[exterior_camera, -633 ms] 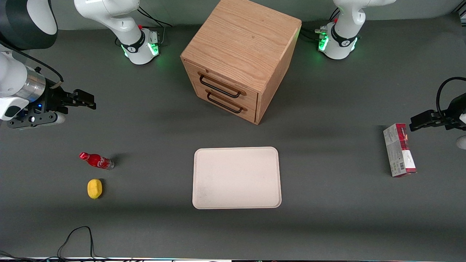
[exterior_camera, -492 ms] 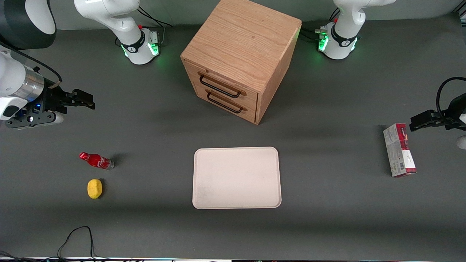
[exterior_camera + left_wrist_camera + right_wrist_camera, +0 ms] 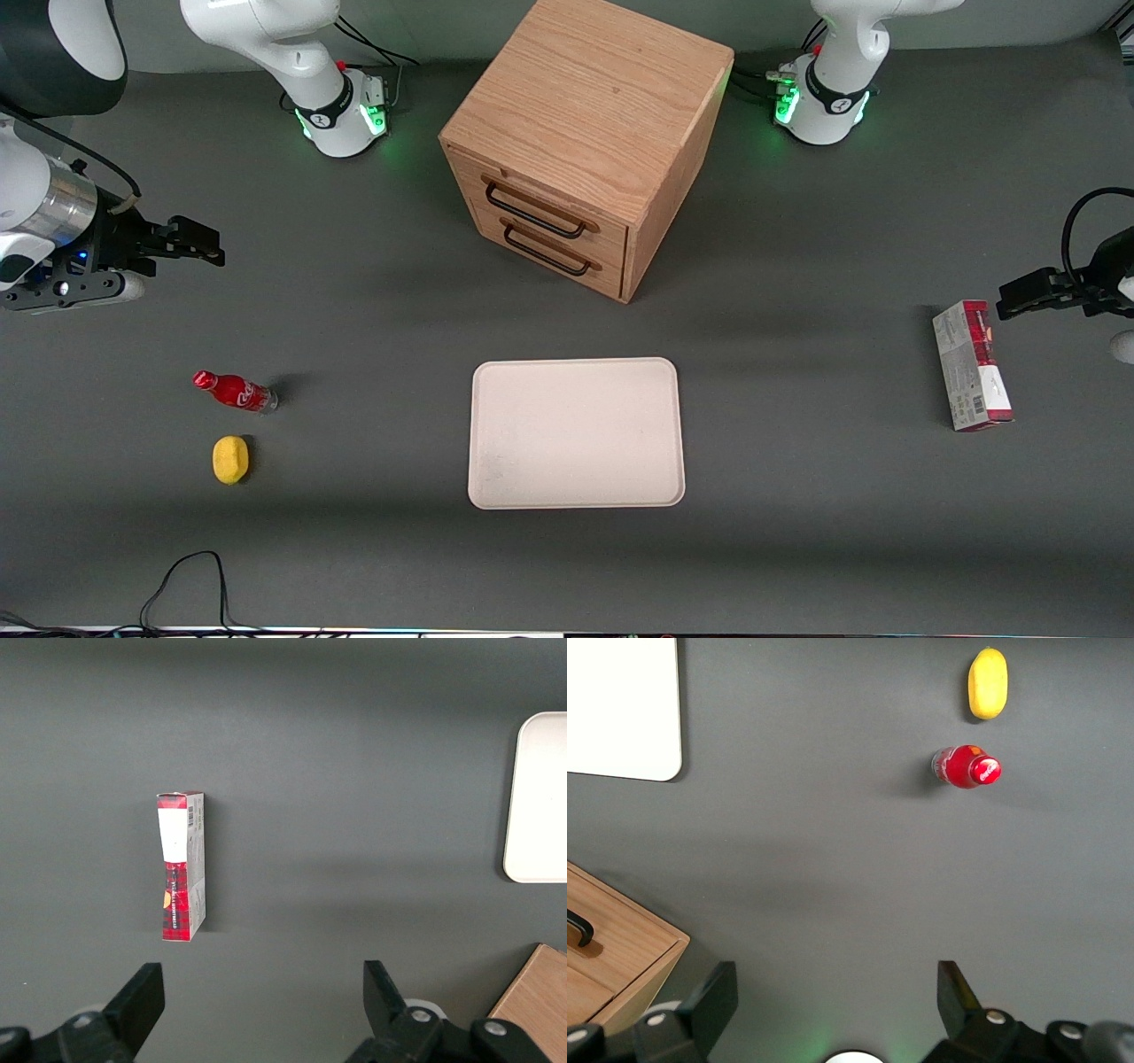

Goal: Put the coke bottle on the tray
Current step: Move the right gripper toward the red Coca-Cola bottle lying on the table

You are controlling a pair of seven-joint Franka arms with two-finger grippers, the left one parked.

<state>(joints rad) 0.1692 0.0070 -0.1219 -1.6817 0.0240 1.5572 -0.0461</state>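
My right gripper is about to grab the coke bottle by its cap end. That keeps the coke bottle's clear base free to settle on the tray.
The coke bottle, small and red with a red cap, stands on the dark table toward the working arm's end; the right wrist view sees it from above. The cream-white tray lies flat mid-table in front of the wooden cabinet, with nothing on it; one corner of the tray shows in the right wrist view. My right gripper hovers above the table, farther from the front camera than the bottle and well apart from it. Its fingers stand wide open and hold nothing.
A yellow lemon-like lump lies beside the bottle, nearer the front camera. The wooden two-drawer cabinet stands at the table's middle. A red-and-grey carton lies toward the parked arm's end. A black cable loops at the front edge.
My right gripper has drifted slightly toward the working arm's end of the table and a little farther from the front camera. Bottle, lump and tray have not moved.
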